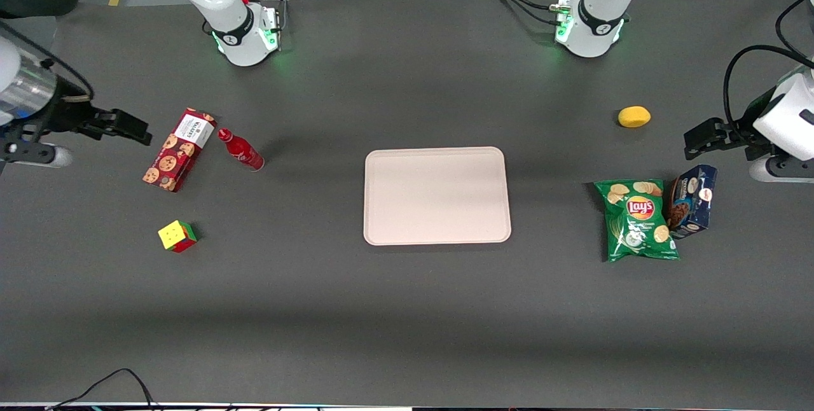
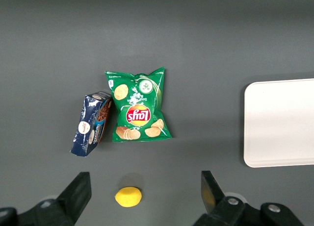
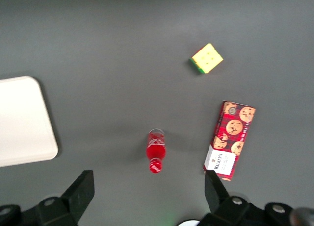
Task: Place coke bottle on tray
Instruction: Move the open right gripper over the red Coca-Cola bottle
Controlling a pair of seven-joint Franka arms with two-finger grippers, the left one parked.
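The coke bottle needs to go on the tray [image 1: 437,195], so next I will grab the bottle with my right gripper by its end with the cap [image 1: 226,135].
The coke bottle [image 1: 241,150] is small, slim and all red with a red cap. It stands on the dark table beside the red cookie box, and it also shows in the right wrist view [image 3: 156,156]. The tray [image 1: 437,195] is large, flat and pale pinkish-beige. It lies empty in the middle of the table, and one end of it shows in the right wrist view [image 3: 22,120]. My right gripper [image 1: 141,133] hangs above the working arm's end of the table, apart from the bottle. It is open and empty [image 3: 149,196], with the bottle's cap seen between its fingers.
A red cookie box [image 1: 179,149] lies beside the bottle. A Rubik's cube [image 1: 177,236] sits nearer the front camera. Toward the parked arm's end lie a green chips bag [image 1: 639,220], a blue box [image 1: 692,201] and a yellow lemon [image 1: 634,116].
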